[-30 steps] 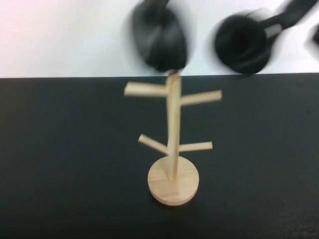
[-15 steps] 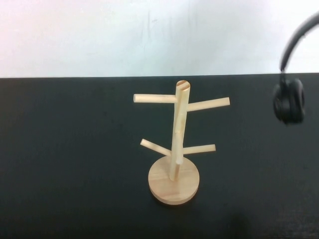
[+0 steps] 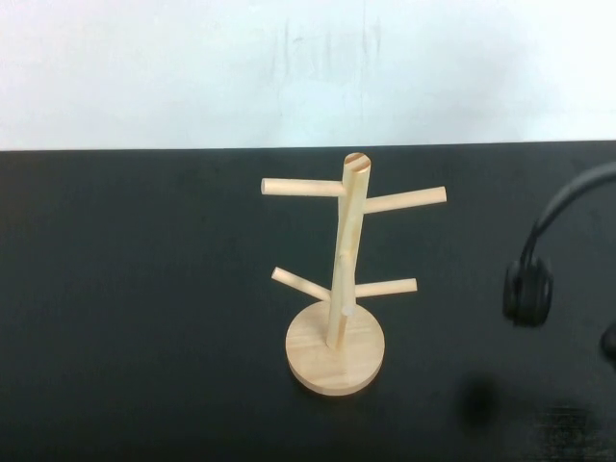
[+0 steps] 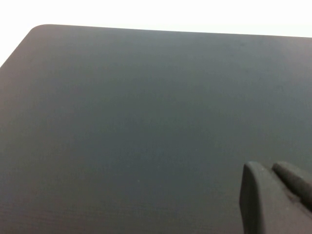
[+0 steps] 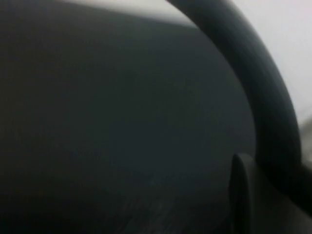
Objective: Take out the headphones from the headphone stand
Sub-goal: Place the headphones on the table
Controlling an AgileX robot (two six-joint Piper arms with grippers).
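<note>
The ear cup [image 3: 527,293] hangs above its shadow on the black table, so the robot's right gripper should lower the headphones before it releases them.
The light wooden headphone stand [image 3: 339,279] stands upright at the middle of the black table with its pegs bare. The black headphones [image 3: 528,289] hang at the far right of the high view, clear of the stand. One ear cup dangles just above the table and the headband [image 3: 570,195] arches off the right edge. In the right wrist view the headband [image 5: 265,87] runs into my right gripper [image 5: 273,175], which is shut on it. My left gripper [image 4: 267,170] is shut and empty over bare table. Neither gripper shows in the high view.
The black table [image 3: 144,308] spreads round the stand, with a white wall behind its far edge. A rounded table corner [image 4: 39,29] shows in the left wrist view.
The headphones were above the stand's top, then swung to the right edge and have now come down lower towards the table. The stand has stayed in place.
</note>
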